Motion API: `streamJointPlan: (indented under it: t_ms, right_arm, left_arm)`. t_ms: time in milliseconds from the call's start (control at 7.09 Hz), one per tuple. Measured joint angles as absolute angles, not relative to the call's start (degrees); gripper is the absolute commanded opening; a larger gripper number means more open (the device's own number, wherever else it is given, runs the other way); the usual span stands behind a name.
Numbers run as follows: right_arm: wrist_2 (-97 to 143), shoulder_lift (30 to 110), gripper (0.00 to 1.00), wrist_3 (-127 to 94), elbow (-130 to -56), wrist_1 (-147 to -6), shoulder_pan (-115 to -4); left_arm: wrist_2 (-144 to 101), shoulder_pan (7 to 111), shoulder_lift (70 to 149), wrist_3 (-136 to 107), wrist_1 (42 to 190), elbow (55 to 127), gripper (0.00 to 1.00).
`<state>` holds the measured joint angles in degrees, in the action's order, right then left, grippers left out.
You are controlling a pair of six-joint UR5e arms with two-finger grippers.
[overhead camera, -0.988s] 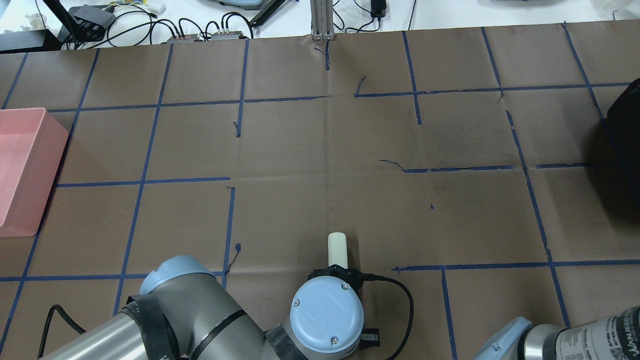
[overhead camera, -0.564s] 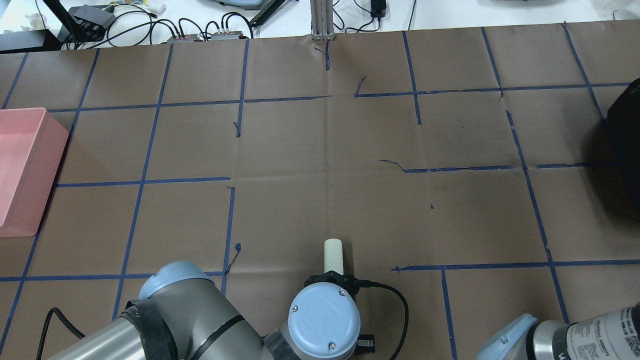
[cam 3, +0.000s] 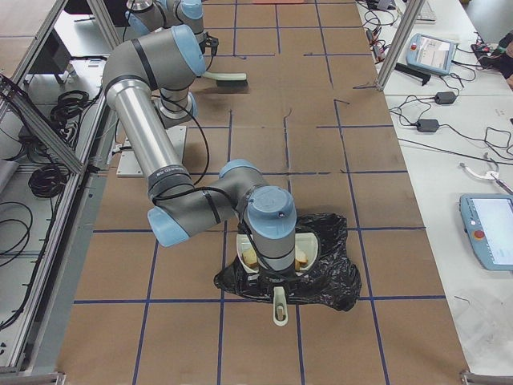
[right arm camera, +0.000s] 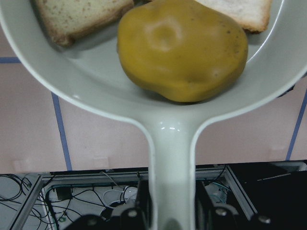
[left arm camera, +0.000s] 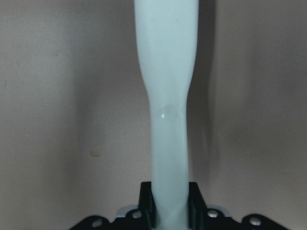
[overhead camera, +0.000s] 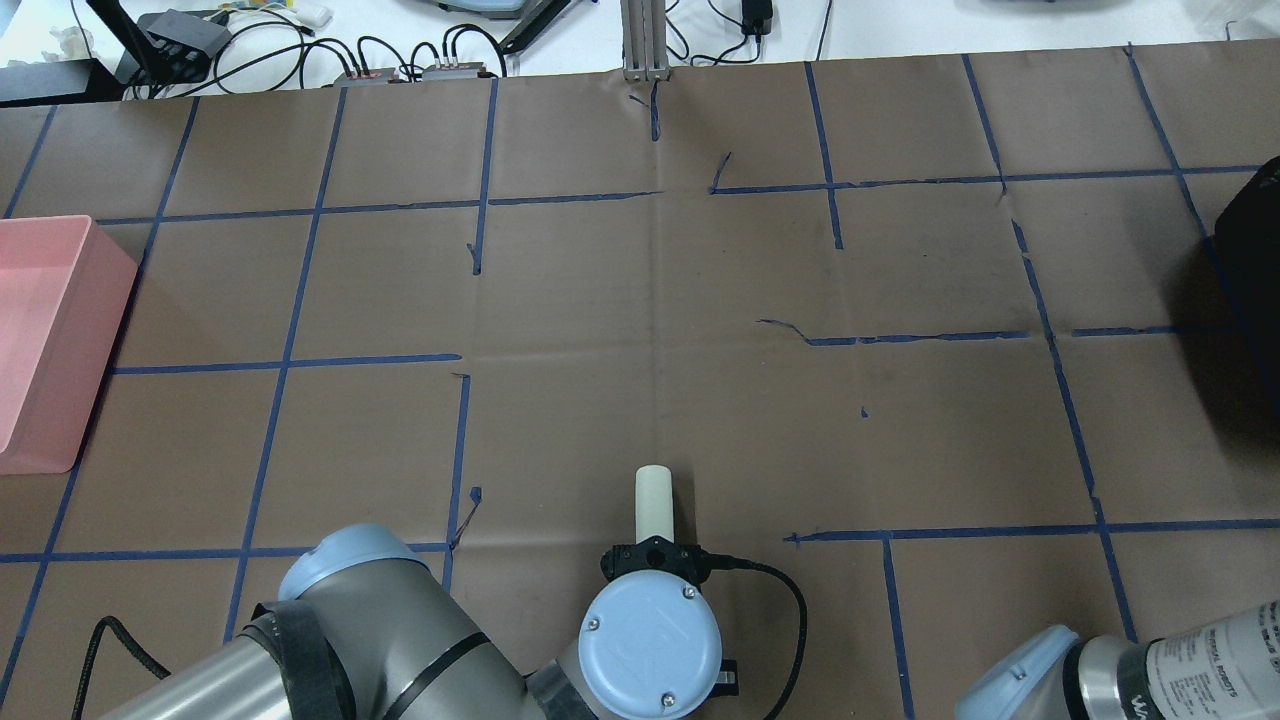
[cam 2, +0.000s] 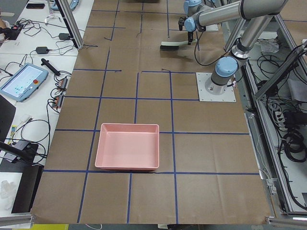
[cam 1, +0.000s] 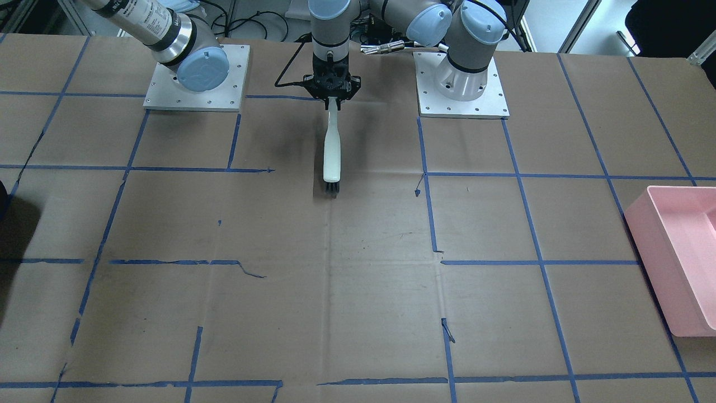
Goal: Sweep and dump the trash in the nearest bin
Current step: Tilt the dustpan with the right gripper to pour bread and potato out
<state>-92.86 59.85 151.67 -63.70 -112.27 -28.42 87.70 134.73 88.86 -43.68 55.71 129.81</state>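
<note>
The white brush's bristles meet the brown paper (cam 1: 333, 204) (left arm camera: 112, 120) and its shadow hugs the brush handle, so it is time for my left gripper to open now.
My right gripper (right arm camera: 172, 203) is shut on the handle of a white dustpan (right arm camera: 96, 81). In the pan lie the trash pieces: a yellow-brown potato (right arm camera: 182, 48) and two bread pieces (right arm camera: 79, 17) (right arm camera: 242, 9). In the exterior right view the dustpan (cam 3: 276, 261) hangs over the black bin bag (cam 3: 329, 269). My left gripper (cam 1: 332, 99) is shut on a white brush (cam 1: 331, 148) with black bristles that points out over the table near the robot's base. The brush handle (left arm camera: 168, 96) fills the left wrist view.
A pink bin (overhead camera: 40, 330) stands at the table's left edge, also the pink bin (cam 2: 127, 152). The black bin bag (overhead camera: 1250, 260) sits at the right edge. Brown paper with blue tape lines (cam 1: 358, 280) covers the table. Cables and devices lie beyond the far edge.
My left arm has moved the brush slightly left. The right arm's elbow has shifted a little to the right.
</note>
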Motion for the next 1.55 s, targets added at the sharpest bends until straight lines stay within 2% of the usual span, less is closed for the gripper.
streamJointPlan:
  t_ms: [282, 564, 847, 988, 1129, 1552]
  right_arm:
    - [-95.25, 60.71, 0.00, 151.62, -64.00, -115.50, -28.84]
    - [-97.09, 61.81, 0.00, 151.38, -64.76, -118.49, -29.18]
    - [-99.29, 62.65, 0.00, 151.42, -67.59, -124.37, -29.45]
    - [-99.99, 64.00, 0.00, 151.37, -70.17, -127.06, -29.53]
    - [-100.75, 66.15, 0.00, 151.23, -73.60, -130.33, -29.61]
    - [-102.73, 70.46, 0.01, 151.07, -81.43, -141.52, -29.78]
  left_arm:
    - [87.55, 134.73, 89.47, -43.98, 55.64, 129.81, 0.01]
    - [87.47, 134.74, 89.86, -44.03, 55.58, 129.76, 0.09]
    - [87.49, 134.74, 90.11, -44.09, 55.51, 129.73, 0.36]
    - [87.47, 134.74, 90.28, -44.13, 55.55, 129.73, 0.43]
    - [87.48, 134.74, 90.37, -44.18, 55.60, 129.74, 0.46]
    - [87.58, 134.74, 90.43, -44.15, 55.63, 129.74, 0.70]
